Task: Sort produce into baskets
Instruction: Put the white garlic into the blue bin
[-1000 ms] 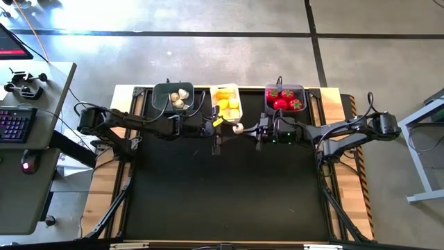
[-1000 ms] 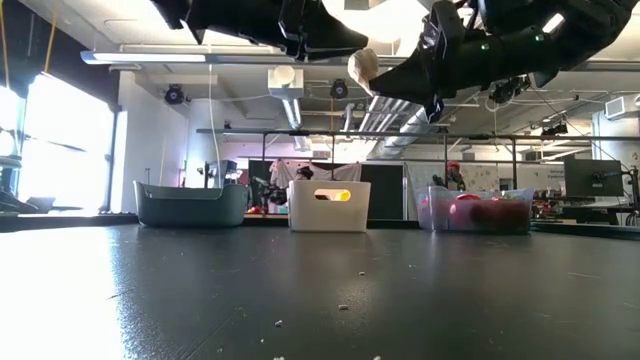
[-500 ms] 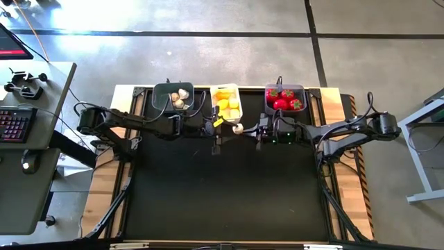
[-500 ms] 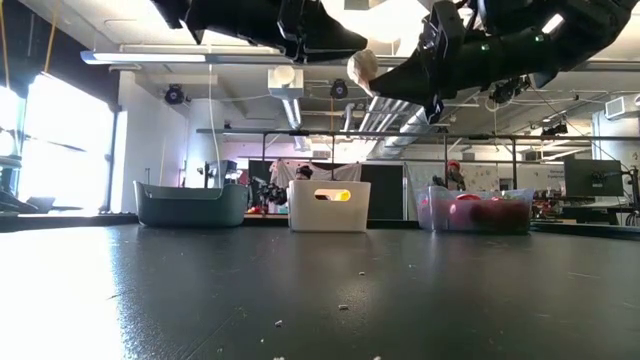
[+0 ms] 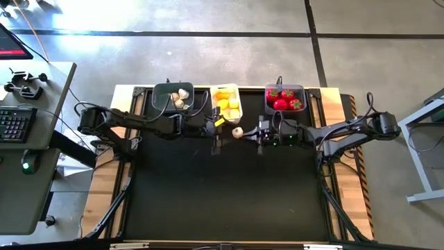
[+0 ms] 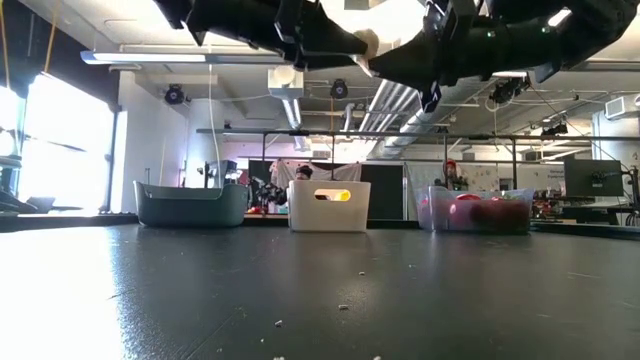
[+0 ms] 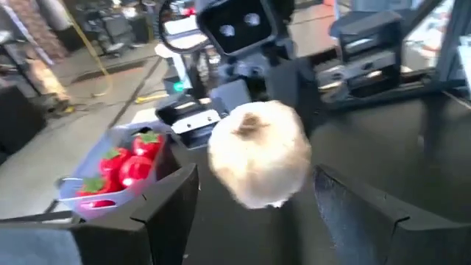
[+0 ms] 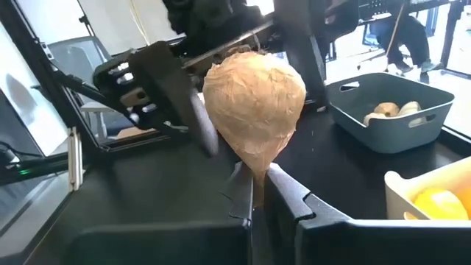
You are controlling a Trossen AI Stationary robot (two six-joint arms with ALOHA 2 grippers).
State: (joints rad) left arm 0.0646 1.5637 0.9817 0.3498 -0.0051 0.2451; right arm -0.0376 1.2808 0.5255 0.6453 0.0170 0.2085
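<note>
My left gripper grabs the garlic's round bulb (image 5: 237,132) next, to sort the garlic into the dark grey basket (image 5: 173,97).
A whitish-beige garlic-like piece (image 5: 237,132) hangs in the air over the mat's far middle, between my two grippers. My right gripper (image 5: 252,132) comes from the right and is shut on it. My left gripper (image 5: 220,127) faces it from the left and is open. In the left wrist view its two fingers (image 7: 171,210) stand on either side of the piece (image 7: 257,154) with gaps showing. Along the far edge stand three baskets: a dark grey one (image 5: 164,97) with garlic-like pieces, a white one (image 5: 227,88) with yellow ones, and a clear see-through one (image 5: 284,88) with red ones. My right gripper pinches the garlic piece by its narrow stem end (image 8: 257,168) between the free ends of its two fingers. The fingers reach nearly level from the table's right side. The round bulb (image 8: 254,96) sticks out beyond the fingertips toward my left gripper, lifted clear of the table.
The black mat (image 5: 229,187) stretches from the grippers to the near edge, with only small crumbs (image 6: 343,306) on it. The baskets stand close behind both grippers. Beyond the table's left edge there is a desk with a keyboard (image 5: 15,125).
My right gripper has tipped slightly, and the garlic piece at its fingertips has shifted a little toward the table's near edge; in the low view it sits higher than before. Both arms have otherwise stayed in place.
</note>
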